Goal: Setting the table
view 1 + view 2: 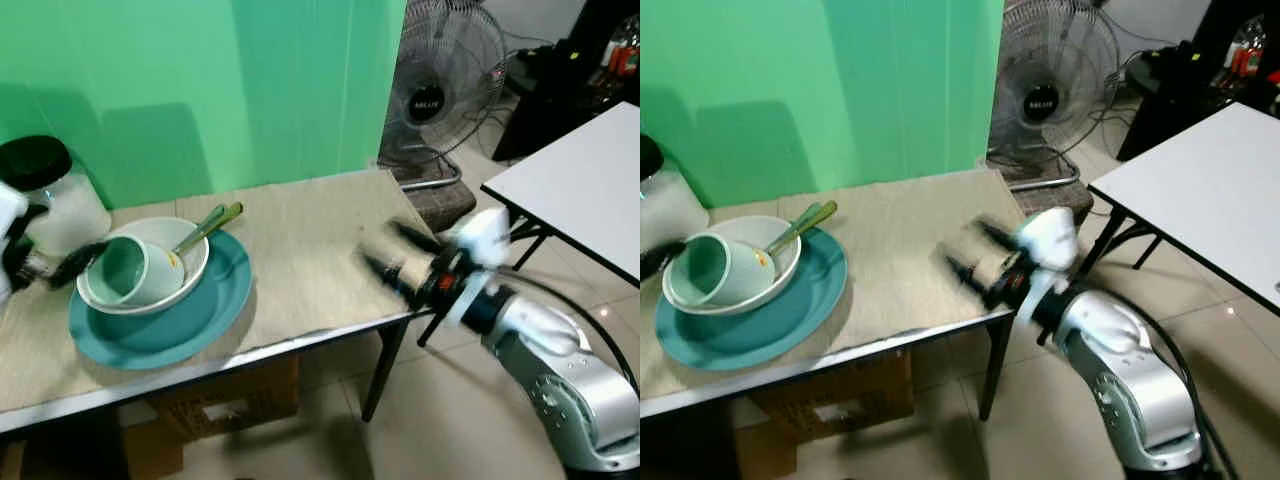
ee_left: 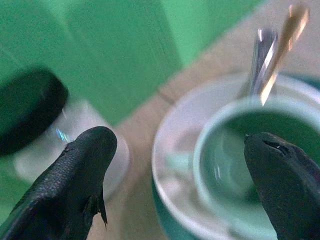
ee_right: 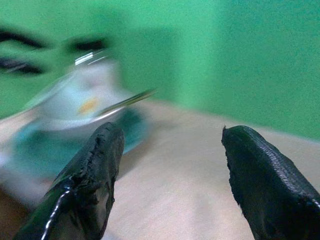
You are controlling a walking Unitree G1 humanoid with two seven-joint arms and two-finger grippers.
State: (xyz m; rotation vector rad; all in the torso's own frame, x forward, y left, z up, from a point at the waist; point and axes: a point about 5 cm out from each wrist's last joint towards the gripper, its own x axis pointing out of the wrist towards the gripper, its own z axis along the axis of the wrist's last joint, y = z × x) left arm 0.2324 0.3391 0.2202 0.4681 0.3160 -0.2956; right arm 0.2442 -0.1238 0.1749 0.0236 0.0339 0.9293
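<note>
Next, my left gripper grabs the cup by its exposed open rim [image 1: 104,246]. The cup lies tipped with its body sunk inside the pale bowl [image 1: 190,247].
A teal plate [image 1: 205,318] lies on the left of the beige table [image 1: 310,250]. On it rests a pale bowl [image 1: 190,247] holding a tipped green cup [image 1: 128,268] and two utensils [image 1: 208,227] that lean out over the rim. My left gripper [image 1: 70,262] is open at the bowl's left side, one finger by the cup [image 2: 235,165], the other toward the jar. My right gripper [image 1: 395,252] is open and blurred above the table's right end, with nothing between its fingers.
A clear jar with a black lid [image 1: 45,190] stands behind the plate at the far left. A green wall backs the table. A floor fan [image 1: 445,75] and a white table [image 1: 580,180] stand to the right. A cardboard box [image 1: 225,400] sits under the table.
</note>
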